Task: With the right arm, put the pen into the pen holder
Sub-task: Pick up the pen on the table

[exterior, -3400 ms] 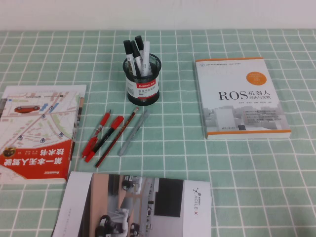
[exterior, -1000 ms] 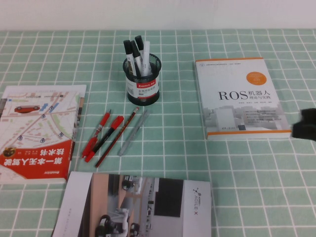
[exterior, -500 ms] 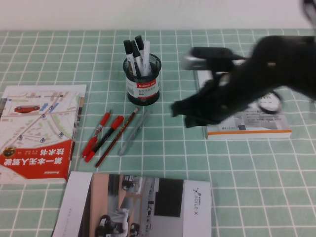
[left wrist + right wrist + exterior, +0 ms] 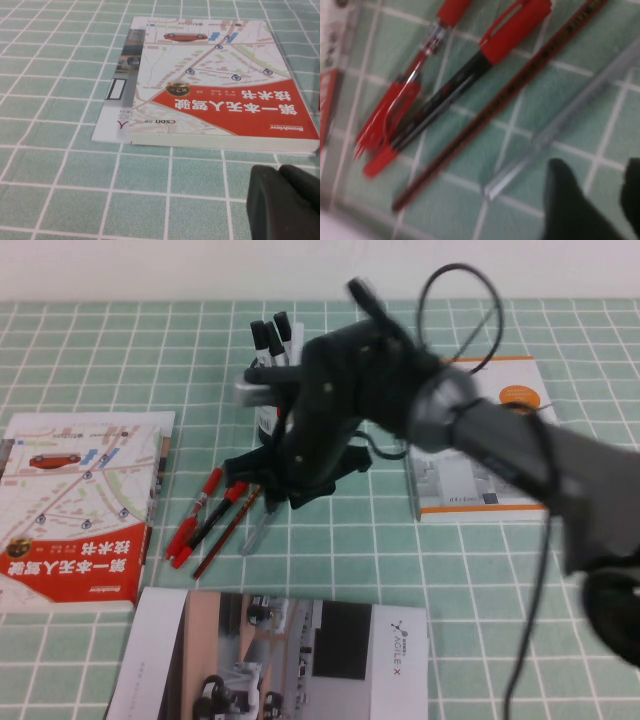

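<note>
My fingers are still short of the slim grey pen, so it is too early to close. My right gripper should move down about 4 cm next, then close on the pen.
The slim grey pen (image 4: pixel 257 532) lies on the green checked cloth beside a dark red pencil and two red pens. In the right wrist view the pen (image 4: pixel 560 122) runs slantwise just ahead of the fingertips. My right gripper (image 4: pixel 257 490) hovers low over the pen's upper half, open and empty; it shows open in its own wrist view (image 4: pixel 602 200) too. The black mesh pen holder is mostly hidden behind the right arm; only its white markers (image 4: pixel 268 340) stick out. My left gripper (image 4: pixel 286 197) is shut and empty beside the red and white book.
Red pens (image 4: pixel 195 520) and the pencil (image 4: pixel 228 535) lie left of the grey pen. A red and white map book (image 4: pixel 80 500) is at the left, a ROS book (image 4: pixel 455 490) at the right under the arm, a booklet (image 4: pixel 290 660) at the front.
The right arm has swung in from the right edge, across the ROS book, to above the row of pens. The pens and the books have not moved.
</note>
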### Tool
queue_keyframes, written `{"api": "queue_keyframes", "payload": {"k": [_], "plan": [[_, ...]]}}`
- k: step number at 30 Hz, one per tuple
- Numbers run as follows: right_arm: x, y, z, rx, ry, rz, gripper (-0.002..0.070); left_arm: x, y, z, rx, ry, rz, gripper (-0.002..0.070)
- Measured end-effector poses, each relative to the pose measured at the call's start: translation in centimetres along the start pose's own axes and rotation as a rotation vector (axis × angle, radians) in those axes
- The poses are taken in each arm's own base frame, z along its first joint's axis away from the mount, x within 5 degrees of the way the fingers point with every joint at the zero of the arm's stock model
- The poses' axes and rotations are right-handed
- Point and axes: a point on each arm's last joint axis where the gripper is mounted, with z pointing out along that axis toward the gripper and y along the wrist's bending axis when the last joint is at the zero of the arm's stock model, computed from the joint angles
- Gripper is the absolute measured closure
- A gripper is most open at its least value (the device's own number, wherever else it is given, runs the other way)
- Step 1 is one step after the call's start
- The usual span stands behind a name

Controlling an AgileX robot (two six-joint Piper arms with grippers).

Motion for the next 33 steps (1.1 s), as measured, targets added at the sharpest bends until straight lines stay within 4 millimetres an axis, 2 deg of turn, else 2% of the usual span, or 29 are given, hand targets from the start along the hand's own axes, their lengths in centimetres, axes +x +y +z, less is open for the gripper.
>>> {"api": "queue_keyframes", "payload": {"k": [2, 5, 11, 14, 19, 26, 33], "plan": [[-0.5, 0.3, 1.0, 0.022, 0.007, 0.026, 0.0409, 0.0, 0.0, 0.0, 0.000, 0.000, 0.000, 0.0679], [-1.3, 0.6, 2.2, 0.037, -0.014, 0.080, 0.0346, 0.0, 0.0, 0.0, 0.000, 0.000, 0.000, 0.0679], [-1.8, 0.1, 4.5, 0.099, -0.020, 0.110, 0.0322, 0.0, 0.0, 0.0, 0.000, 0.000, 0.000, 0.0679], [-2.0, 0.0, 4.4, 0.115, -0.030, 0.104, 0.0320, 0.0, 0.0, 0.0, 0.000, 0.000, 0.000, 0.0679], [-1.8, 0.0, 4.5, 0.133, -0.026, 0.094, 0.0340, 0.0, 0.0, 0.0, 0.000, 0.000, 0.000, 0.0679], [-1.4, -0.1, 4.3, 0.163, 0.025, 0.071, 0.0461, 0.0, 0.0, 0.0, 0.000, 0.000, 0.000, 0.0679], [-1.3, -0.1, 4.3, 0.166, 0.039, 0.027, 0.0484, 0.0, 0.0, 0.0, 0.000, 0.000, 0.000, 0.0679]]}}
